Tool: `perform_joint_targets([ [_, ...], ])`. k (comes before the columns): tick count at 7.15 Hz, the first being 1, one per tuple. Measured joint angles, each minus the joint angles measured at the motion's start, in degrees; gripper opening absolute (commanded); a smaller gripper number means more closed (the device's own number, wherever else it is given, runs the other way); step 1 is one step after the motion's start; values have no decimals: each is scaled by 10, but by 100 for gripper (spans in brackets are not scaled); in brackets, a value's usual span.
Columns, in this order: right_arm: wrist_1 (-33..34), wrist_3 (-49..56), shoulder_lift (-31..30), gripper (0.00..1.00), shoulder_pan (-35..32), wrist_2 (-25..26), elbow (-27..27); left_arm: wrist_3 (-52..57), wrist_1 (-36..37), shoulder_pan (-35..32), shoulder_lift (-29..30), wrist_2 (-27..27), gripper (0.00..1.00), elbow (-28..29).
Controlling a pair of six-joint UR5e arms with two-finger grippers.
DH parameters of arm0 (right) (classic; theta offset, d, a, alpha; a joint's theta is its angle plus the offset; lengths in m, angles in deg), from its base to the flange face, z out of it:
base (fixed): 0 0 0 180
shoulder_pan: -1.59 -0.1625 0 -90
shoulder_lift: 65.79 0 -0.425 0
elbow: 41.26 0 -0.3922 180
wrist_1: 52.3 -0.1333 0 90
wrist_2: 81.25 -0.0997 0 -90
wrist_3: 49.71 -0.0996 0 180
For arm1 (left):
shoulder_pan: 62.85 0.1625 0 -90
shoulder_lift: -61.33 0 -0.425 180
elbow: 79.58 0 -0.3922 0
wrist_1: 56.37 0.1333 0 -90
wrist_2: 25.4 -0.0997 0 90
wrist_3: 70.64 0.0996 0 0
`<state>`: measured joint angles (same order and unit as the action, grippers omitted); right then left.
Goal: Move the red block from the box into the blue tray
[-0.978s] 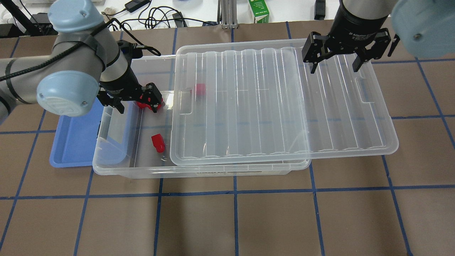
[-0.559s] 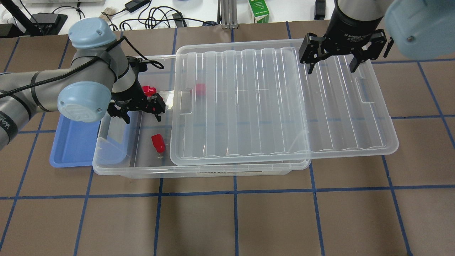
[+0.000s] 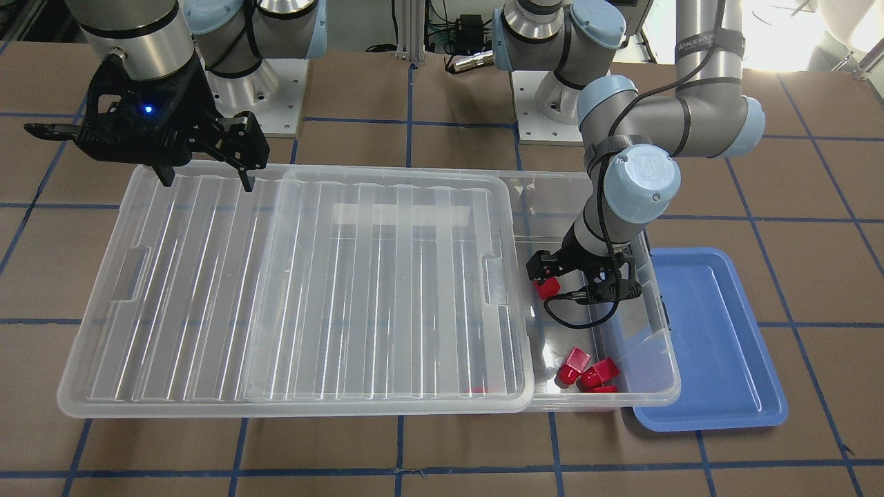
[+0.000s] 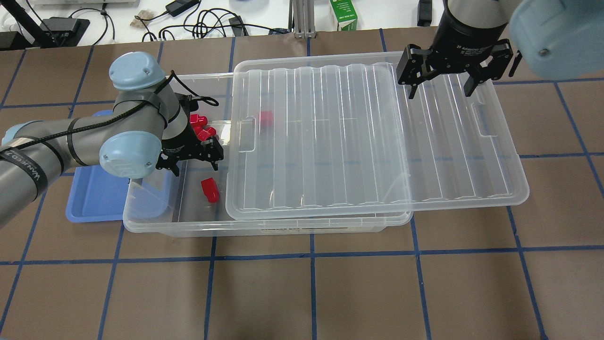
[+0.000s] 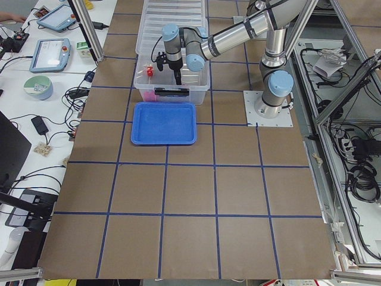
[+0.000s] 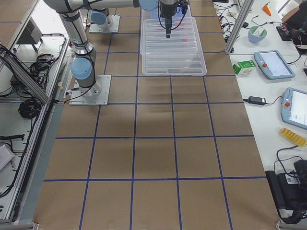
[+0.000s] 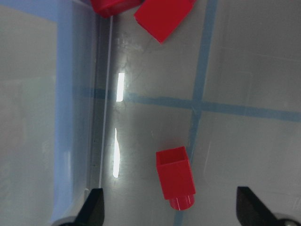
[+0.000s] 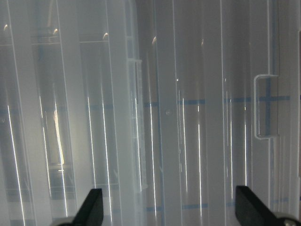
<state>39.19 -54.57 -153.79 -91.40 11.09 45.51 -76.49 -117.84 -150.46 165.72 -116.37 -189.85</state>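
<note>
Next, my left gripper grabs the lone red block by its square body (image 3: 547, 288) to move it from the box into the blue tray (image 3: 717, 339).
The clear box (image 4: 264, 230) has its ribbed lid (image 4: 354, 137) slid to the right, so its left end is uncovered. A lone red block (image 4: 209, 189) lies on the box floor there; it also shows in the front view (image 3: 549, 286) and the left wrist view (image 7: 174, 175). My left gripper (image 4: 192, 163) is open and empty inside the box, just above this block, which is still below the fingertips (image 7: 94, 207). The blue tray (image 4: 94, 193) lies left of the box and holds nothing. My right gripper (image 4: 441, 89) is open and empty over the lid's far right part.
A few more red blocks (image 4: 200, 125) lie at the far left corner of the box, and one (image 4: 266, 118) shows under the lid. The box walls stand close around my left gripper. A green carton (image 4: 343, 14) and cables lie beyond the table's far edge.
My left gripper has moved down over the lone block. The right gripper has barely moved.
</note>
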Motion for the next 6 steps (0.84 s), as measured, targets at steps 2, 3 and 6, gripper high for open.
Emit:
perform_joint_targets([
  [2, 0, 1, 0, 100, 0, 0, 0, -4, 18, 1, 9, 0, 100, -23],
  [3, 0, 1, 0, 100, 0, 0, 0, -5, 25, 1, 13, 0, 95, -31],
  [6, 0, 1, 0, 100, 0, 0, 0, -4, 39, 1, 36, 0, 87, -35],
])
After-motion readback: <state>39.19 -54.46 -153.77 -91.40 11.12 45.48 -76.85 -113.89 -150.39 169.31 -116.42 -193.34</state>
